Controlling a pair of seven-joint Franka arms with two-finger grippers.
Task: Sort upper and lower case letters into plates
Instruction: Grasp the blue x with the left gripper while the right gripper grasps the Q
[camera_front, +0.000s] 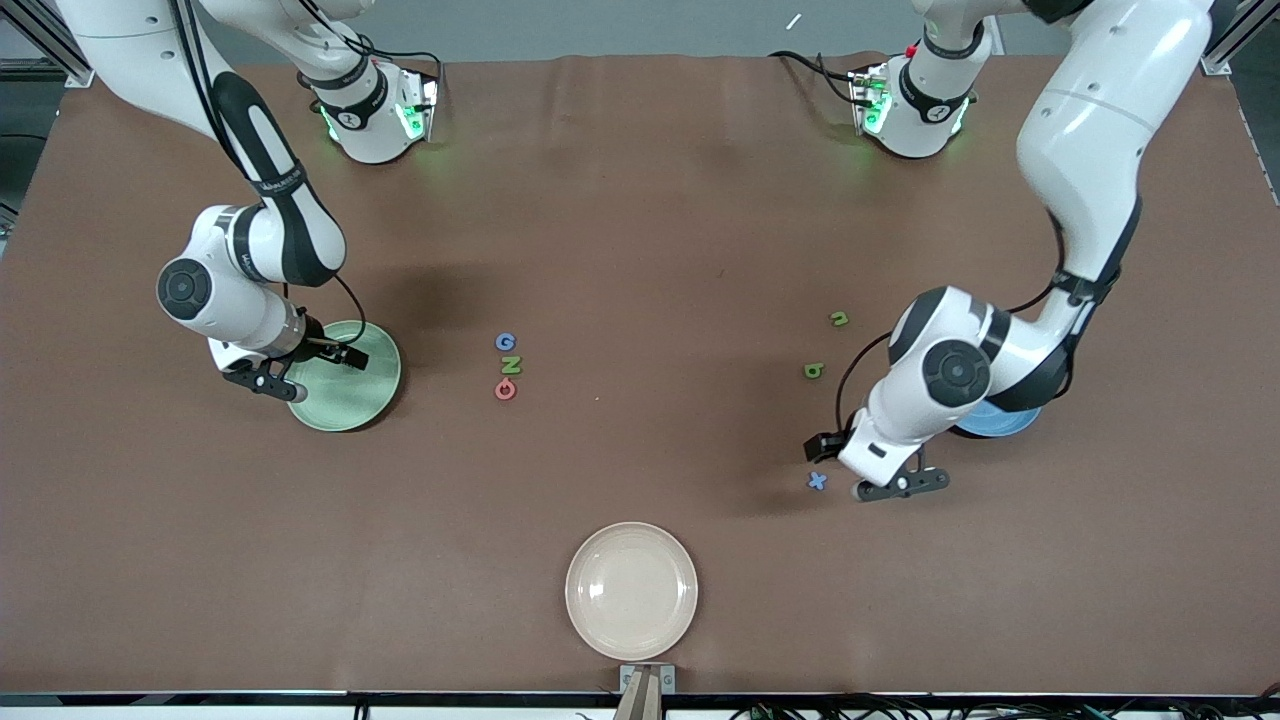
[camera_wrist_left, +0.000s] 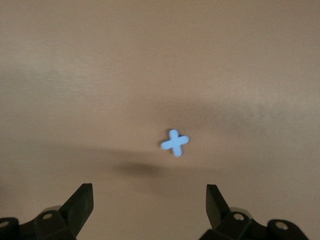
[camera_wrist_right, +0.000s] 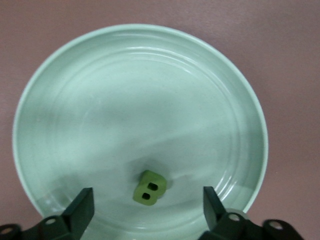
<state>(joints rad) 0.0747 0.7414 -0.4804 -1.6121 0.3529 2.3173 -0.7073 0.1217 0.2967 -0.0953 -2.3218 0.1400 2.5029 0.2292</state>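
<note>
My left gripper grips the blue x by its opposite arms next, to sort it into the sky blue plate (camera_front: 998, 420).
My right gripper (camera_front: 335, 360) is open and empty over the pale green plate (camera_front: 350, 400). In the right wrist view the green capital B (camera_wrist_right: 149, 187) lies in that plate (camera_wrist_right: 75, 75) between my open fingers (camera_wrist_right: 82, 205). My left gripper (camera_front: 830, 455) is open and empty just above the table beside the blue x (camera_front: 817, 481). The x (camera_wrist_left: 174, 142) lies a little ahead of its fingers (camera_wrist_left: 82, 200). The blue G (camera_front: 505, 342), green N (camera_front: 511, 365) and round pink letter (camera_front: 505, 389) lie in a column mid-table. The small n (camera_front: 840, 319) and b (camera_front: 814, 371) lie by the left arm. The blue m is hidden.
The sky blue plate (camera_front: 1000, 422) lies mostly hidden under the left arm. A cream-beige plate (camera_front: 631, 590) sits near the table's front edge, nearest the front camera. The brown table mat (camera_front: 640, 220) covers the table.
</note>
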